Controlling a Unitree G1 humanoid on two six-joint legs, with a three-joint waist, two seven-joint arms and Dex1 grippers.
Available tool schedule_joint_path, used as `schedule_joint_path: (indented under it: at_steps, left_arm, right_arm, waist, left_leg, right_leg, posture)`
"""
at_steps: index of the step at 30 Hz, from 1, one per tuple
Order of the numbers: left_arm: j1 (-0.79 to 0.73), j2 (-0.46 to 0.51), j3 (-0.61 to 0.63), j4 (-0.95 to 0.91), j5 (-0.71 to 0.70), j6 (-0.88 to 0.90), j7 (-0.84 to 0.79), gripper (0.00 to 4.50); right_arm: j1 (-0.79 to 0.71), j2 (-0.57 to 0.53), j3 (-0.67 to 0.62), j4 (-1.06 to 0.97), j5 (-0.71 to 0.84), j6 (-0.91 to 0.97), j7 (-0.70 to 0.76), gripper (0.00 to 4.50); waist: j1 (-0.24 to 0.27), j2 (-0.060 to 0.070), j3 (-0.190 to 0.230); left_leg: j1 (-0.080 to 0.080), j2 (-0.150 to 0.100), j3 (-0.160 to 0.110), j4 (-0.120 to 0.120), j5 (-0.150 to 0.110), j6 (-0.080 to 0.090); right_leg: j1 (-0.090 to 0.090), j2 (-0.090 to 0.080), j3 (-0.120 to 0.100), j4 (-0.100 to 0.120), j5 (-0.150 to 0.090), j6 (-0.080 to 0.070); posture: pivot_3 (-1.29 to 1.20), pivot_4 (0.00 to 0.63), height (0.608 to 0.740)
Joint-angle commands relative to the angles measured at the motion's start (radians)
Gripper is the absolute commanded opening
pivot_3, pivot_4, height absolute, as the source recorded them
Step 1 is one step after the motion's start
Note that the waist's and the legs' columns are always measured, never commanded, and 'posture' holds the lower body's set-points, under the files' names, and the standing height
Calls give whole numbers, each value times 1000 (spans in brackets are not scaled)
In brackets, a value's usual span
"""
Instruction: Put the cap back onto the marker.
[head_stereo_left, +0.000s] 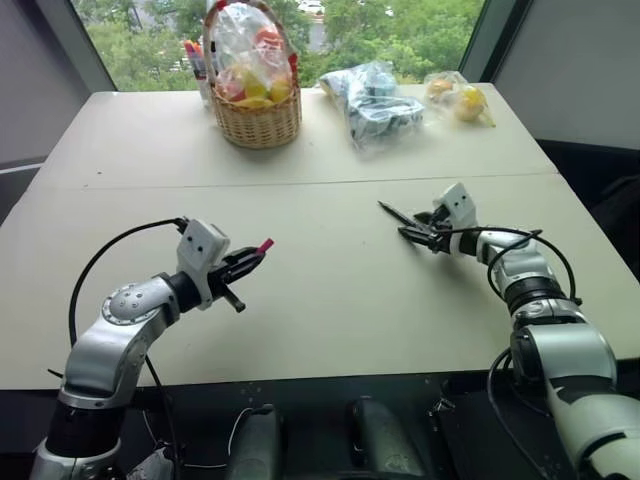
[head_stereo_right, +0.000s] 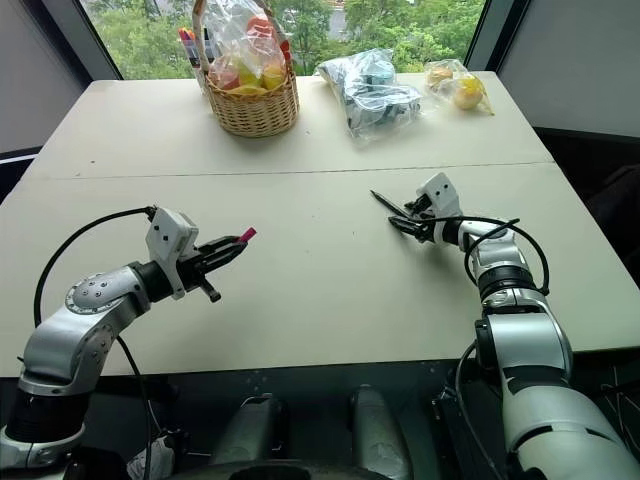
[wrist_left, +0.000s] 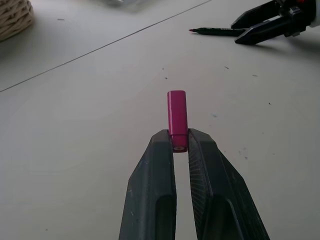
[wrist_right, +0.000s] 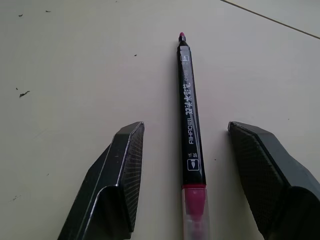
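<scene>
My right gripper should close on the marker now. My fingers are low beside the marker's black body in the right wrist view, so they would hold the marker.
My left gripper hovers over the near left of the white table, shut on the cap, a short red-pink tube that sticks out past its fingertips. The marker, a thin black stick with a pink tip and a pink rear end, lies flat on the table at the right. My right gripper is low over the marker's rear end and open, one finger on each side, neither touching it. The left wrist view also takes in the marker and my right gripper across the table.
A wicker basket of wrapped fruit stands at the far side, with upright pens behind it. Two clear plastic bags lie to its right. A seam runs across the table between them and my arms.
</scene>
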Motion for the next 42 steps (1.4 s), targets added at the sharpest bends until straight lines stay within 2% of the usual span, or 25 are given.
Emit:
schedule_joint_path:
  at_steps: [1,9,12,14,16,25,29,35,42]
  left_arm:
    - [-13,-1,15,-33,-16,-10,6,12]
    - [-16,4,15,-20,-22,-16,9,12]
    - [-20,7,20,-15,-25,-18,8,0]
    - [-21,10,23,-8,-26,-22,4,0]
    - [-21,15,27,3,-25,-30,-3,0]
    - [-100,7,33,116,-66,-83,-92,0]
    - [-167,16,-8,230,-18,-193,-173,0]
    - [-338,13,-96,529,108,-510,-333,0]
    - [-478,-40,-140,877,210,-882,-428,0]
  right_arm:
    - [-27,-6,-1,-4,-13,3,2,2775]
    - [-27,-12,-8,-5,-18,41,34,2775]
    - [-25,-12,-10,-7,-21,39,38,1937]
    - [-24,-13,-9,-7,-24,35,43,875]
    - [-22,-12,-9,-7,-26,32,45,47]
    - [-24,-17,9,-63,-47,-33,43,47]
    - [-17,-48,53,-145,-90,-123,68,47]
    - [44,-97,123,-412,-121,-166,156,47]
    - [73,-105,182,-604,-124,-118,207,47]
  waist:
    - [0,0,0]
    - [0,0,0]
    - [0,0,0]
    - [0,0,0]
    - [0,0,0]
    - [0,0,0]
    - [-1,1,1]
    - [1,1,1]
    - [0,1,1]
  left_leg:
    - [0,0,0,0,0,0]
    - [0,0,0,0,0,0]
    - [0,0,0,0,0,0]
    - [0,0,0,0,0,0]
    - [0,0,0,0,0,0]
    - [0,0,0,0,0,0]
    - [0,0,0,0,0,0]
    - [0,0,0,-1,0,0]
    - [0,0,1,-1,0,0]
  right_leg:
    - [0,0,0,0,0,0]
    - [0,0,0,0,0,0]
    - [0,0,0,0,0,0]
    - [0,0,0,0,0,0]
    - [0,0,0,0,0,0]
    - [0,0,0,0,0,0]
    - [0,0,0,0,0,0]
    - [-1,0,0,0,0,0]
    - [-1,0,0,0,0,0]
  posture:
    - [0,150,740]
    - [0,150,740]
    - [0,150,740]
    - [0,150,740]
    - [0,150,740]
    - [0,150,740]
    - [0,150,740]
    - [0,150,740]
    - [0,150,740]
